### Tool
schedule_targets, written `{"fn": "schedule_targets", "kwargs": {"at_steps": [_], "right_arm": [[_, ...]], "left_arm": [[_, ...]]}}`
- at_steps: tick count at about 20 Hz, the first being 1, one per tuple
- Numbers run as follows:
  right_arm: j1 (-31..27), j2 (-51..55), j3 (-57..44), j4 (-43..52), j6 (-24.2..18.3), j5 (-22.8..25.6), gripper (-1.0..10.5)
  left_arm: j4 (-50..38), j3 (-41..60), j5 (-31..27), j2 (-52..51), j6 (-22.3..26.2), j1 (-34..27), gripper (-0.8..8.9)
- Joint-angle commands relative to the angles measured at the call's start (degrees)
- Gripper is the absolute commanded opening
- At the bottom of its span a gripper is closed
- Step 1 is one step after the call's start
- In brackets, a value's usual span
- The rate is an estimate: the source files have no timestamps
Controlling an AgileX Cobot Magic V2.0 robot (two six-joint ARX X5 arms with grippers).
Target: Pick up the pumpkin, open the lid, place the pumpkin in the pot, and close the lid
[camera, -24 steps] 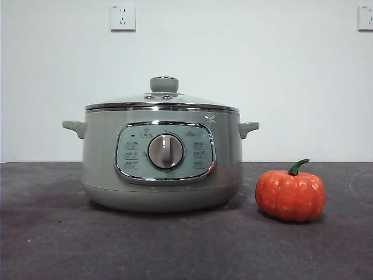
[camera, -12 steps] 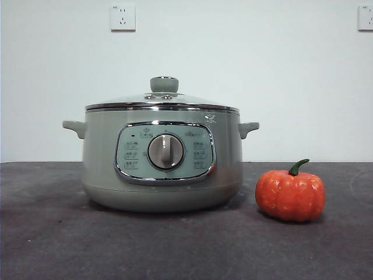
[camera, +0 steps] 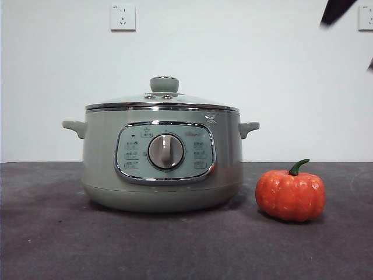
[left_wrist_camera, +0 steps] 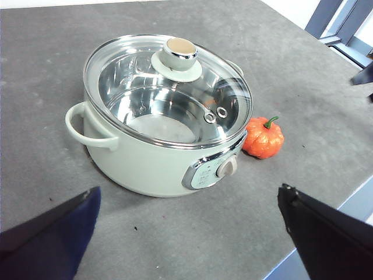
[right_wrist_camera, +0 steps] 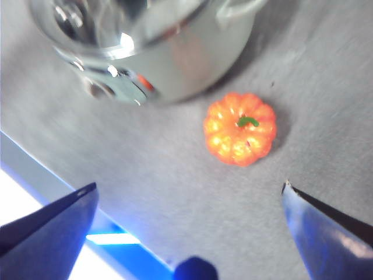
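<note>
My left gripper grabs the glass lid by its knob [camera: 164, 84] next, to open the pot for the pumpkin [camera: 290, 195].
The orange pumpkin [camera: 290, 195] with a green stem sits on the table to the right of the sage-green pot [camera: 162, 160]. The glass lid [camera: 163, 99] with its green knob rests closed on the pot. In the right wrist view my right gripper [right_wrist_camera: 189, 198] is open, high above the pumpkin [right_wrist_camera: 239, 129], beside the pot [right_wrist_camera: 175, 64]. In the front view it shows only as a black tip [camera: 337, 10] at the top right corner. In the left wrist view my left gripper [left_wrist_camera: 186, 213] is open, well above the table, looking down on the pot [left_wrist_camera: 145, 163], lid [left_wrist_camera: 169, 87] and pumpkin [left_wrist_camera: 263, 137].
The dark grey table [camera: 186, 245] runs to a front edge seen in the wrist views [right_wrist_camera: 52, 186]. Wall sockets [camera: 123, 17] sit on the white back wall. A dark frame [left_wrist_camera: 335, 17] stands off the table's far corner.
A black arm tip has entered the front view at the top right corner. The pot, lid and pumpkin have not moved.
</note>
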State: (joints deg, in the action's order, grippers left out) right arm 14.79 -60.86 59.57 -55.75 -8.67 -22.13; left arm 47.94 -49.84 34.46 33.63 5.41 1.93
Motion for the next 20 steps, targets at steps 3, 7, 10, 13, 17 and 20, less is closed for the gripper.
{"fn": "schedule_targets", "kwargs": {"at_steps": [3, 7, 10, 13, 17, 20], "right_arm": [[3.80, -11.93, 0.20, 5.42, -1.92, 4.72, 7.8], [6.47, -20.37, 0.17, 10.97, -1.95, 8.37, 7.8], [7.39, -24.94, 0.17, 14.75, -2.12, 9.57, 7.8], [7.54, -28.83, 0.17, 16.83, -2.40, 10.67, 7.8], [7.54, -33.09, 0.17, 17.57, -2.80, 10.54, 7.8], [7.54, -33.99, 0.17, 17.73, -2.60, 10.54, 4.1]], "left_arm": [[-0.22, -0.13, 0.15, -0.02, 0.35, -0.02, 8.17], [-0.24, -0.13, 0.15, -0.02, 0.35, -0.02, 8.17], [-0.22, -0.13, 0.13, -0.02, 0.35, -0.02, 8.17], [-0.20, -0.13, 0.15, -0.02, 0.35, -0.02, 8.17], [-0.20, -0.13, 0.13, -0.02, 0.35, -0.02, 8.17], [-0.20, -0.13, 0.13, -0.02, 0.35, -0.02, 8.17]]}}
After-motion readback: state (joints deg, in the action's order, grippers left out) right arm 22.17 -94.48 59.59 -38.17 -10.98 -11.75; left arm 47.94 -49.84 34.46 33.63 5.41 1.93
